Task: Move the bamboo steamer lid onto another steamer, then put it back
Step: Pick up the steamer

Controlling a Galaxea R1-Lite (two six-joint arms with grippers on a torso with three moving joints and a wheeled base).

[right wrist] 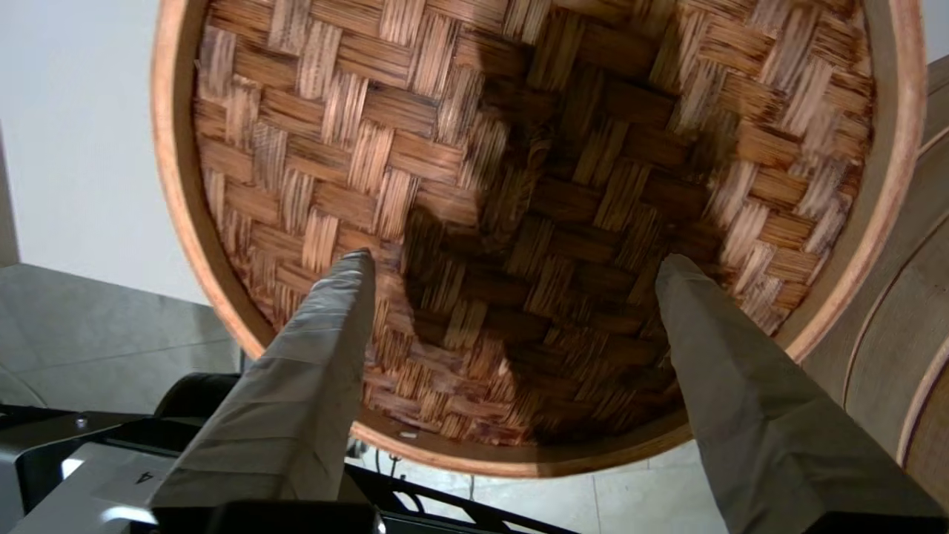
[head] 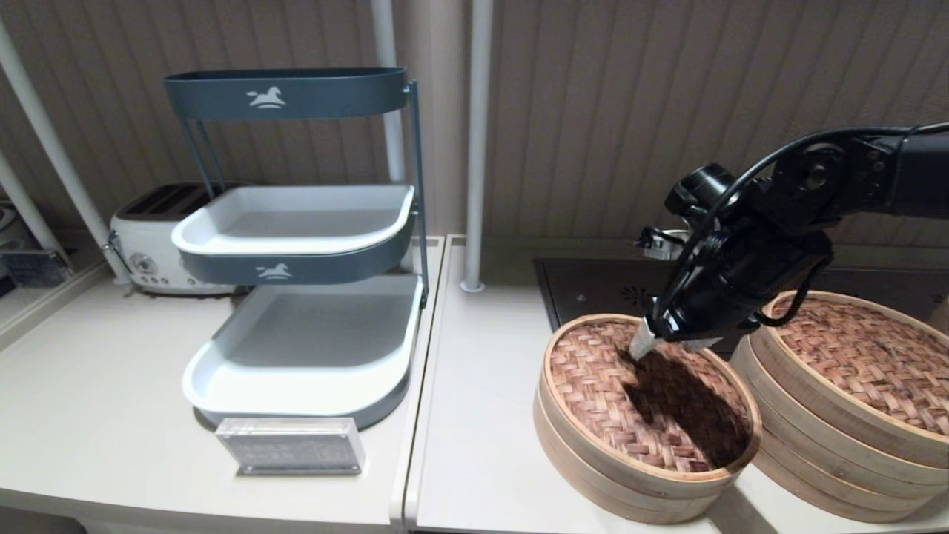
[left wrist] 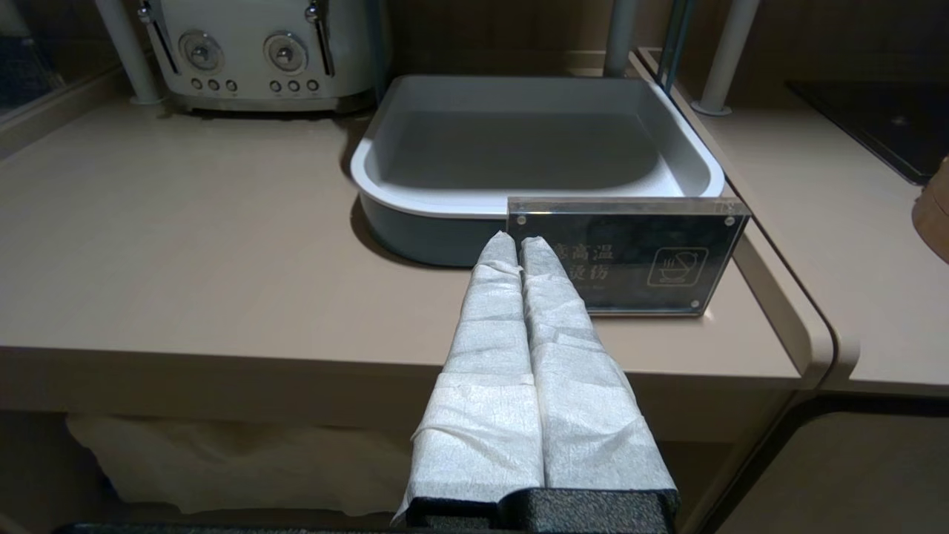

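I should next carry the bamboo steamer lid onto the taller stacked steamer [head: 852, 400], so my right gripper should hold the lid by its small central loop.
The bamboo steamer lid [head: 593, 378], reddish-brown woven with a pale hoop rim, lies on the low steamer [head: 593, 467] at the counter's centre right. My right gripper [head: 671, 343] hovers just above the lid's far part, open, casting a dark shadow on the weave. In the right wrist view its fingertips [right wrist: 356, 267] spread wide over the lid [right wrist: 474, 133], with nothing between them. The taller stacked steamer [head: 852, 400] stands right beside it, wearing its own woven lid; its wall [right wrist: 890, 326] shows in the right wrist view. My left gripper [left wrist: 519, 241] is parked, shut, before the counter's front edge.
A tiered grey tray rack [head: 304, 326] stands at the left, with a white toaster [head: 148, 245] behind it and an acrylic sign [head: 291, 445] in front. A black hob [head: 593, 285] lies behind the steamers. Three white poles rise at the back.
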